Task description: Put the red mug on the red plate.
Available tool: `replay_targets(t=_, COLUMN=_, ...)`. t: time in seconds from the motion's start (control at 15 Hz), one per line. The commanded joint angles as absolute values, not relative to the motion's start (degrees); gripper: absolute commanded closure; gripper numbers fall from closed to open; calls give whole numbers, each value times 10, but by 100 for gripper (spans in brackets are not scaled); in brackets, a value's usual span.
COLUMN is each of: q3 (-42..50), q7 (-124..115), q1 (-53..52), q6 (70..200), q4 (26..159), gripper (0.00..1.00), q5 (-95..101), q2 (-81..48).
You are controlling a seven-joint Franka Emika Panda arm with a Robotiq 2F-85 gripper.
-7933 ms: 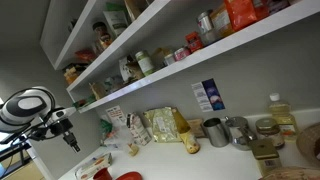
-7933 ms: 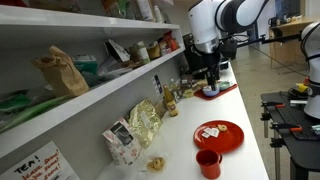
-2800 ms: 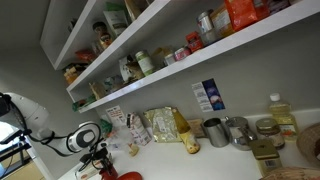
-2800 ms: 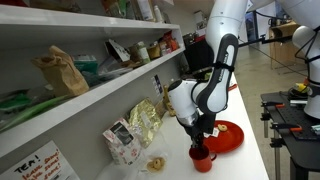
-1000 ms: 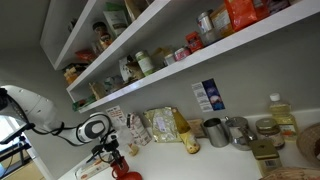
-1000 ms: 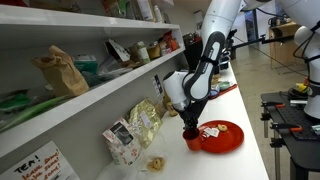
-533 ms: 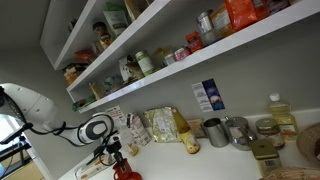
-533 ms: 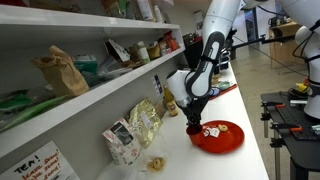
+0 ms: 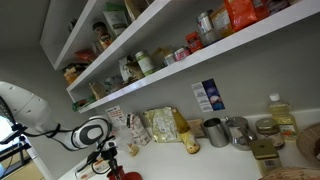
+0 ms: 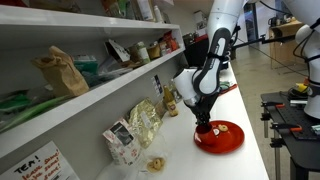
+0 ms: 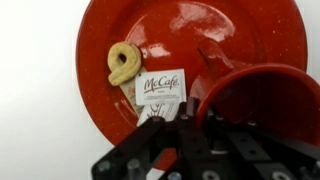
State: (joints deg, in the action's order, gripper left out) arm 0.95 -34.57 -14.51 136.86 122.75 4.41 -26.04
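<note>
The red mug (image 10: 206, 128) is over the plate and low enough to be let go, so it is time to release. My gripper should open next and leave the mug standing on the plate.
The red plate (image 11: 200, 45) fills most of the wrist view; a yellow pretzel-shaped snack (image 11: 123, 62) and a white McCafé sachet (image 11: 160, 90) lie on it. The red mug (image 11: 262, 98) hangs over the plate's lower right part. My gripper (image 11: 198, 108) is shut on the mug's rim, one finger inside and one outside. In an exterior view the gripper (image 10: 203, 121) holds the mug (image 10: 206, 128) just over the plate (image 10: 225, 138). From the opposite side, the gripper (image 9: 106, 156) and mug (image 9: 112, 167) sit at the bottom left, above the plate's edge (image 9: 128, 177).
Two grey metal cups (image 9: 216, 131) and a bottle (image 9: 280, 114) stand against the wall to the right. Snack bags (image 9: 160, 125) (image 10: 138, 124) line the back of the white counter. A loaded shelf (image 10: 90, 85) overhangs the counter. A pretzel (image 10: 155, 163) lies on the near counter.
The gripper has come down to the red mug and carried it sideways from beside the plate to over it. It was open before and has shut on the mug.
</note>
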Motion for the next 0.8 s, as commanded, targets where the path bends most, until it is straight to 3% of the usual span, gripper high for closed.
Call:
replay_targets(t=0.0, q3=-14, q7=-331, q1=-146, q6=1372, q4=1287, gripper=98, q5=24, q2=-229)
replay_targets(t=0.13, q3=-29, q7=-327, q1=-149, q6=1366, q4=1307, gripper=99, q5=15, q2=-229)
replay_targets(t=0.2, q3=-36, q7=-321, q1=-148, q6=1369, q4=1319, gripper=90, q5=12, q2=-225)
replay_targets(t=0.27, q3=-41, q7=-322, q1=-150, q6=1368, q4=1319, gripper=68, q5=10, q2=-221)
replay_targets(t=0.33, q3=-45, q7=-319, q1=-150, q6=1367, q4=1326, gripper=78, q5=8, q2=-219)
replay_targets(t=0.4, q3=-51, q7=-324, q1=-154, q6=1363, q4=1334, gripper=64, q5=3, q2=-212)
replay_targets(t=0.47, q3=-55, q7=-323, q1=-154, q6=1363, q4=1338, gripper=58, q5=1, q2=-210)
replay_targets(t=0.53, q3=-44, q7=-336, q1=-156, q6=1368, q4=1319, gripper=76, q5=12, q2=-230)
replay_targets(t=0.73, q3=-50, q7=-336, q1=-159, q6=1368, q4=1330, gripper=58, q5=11, q2=-224)
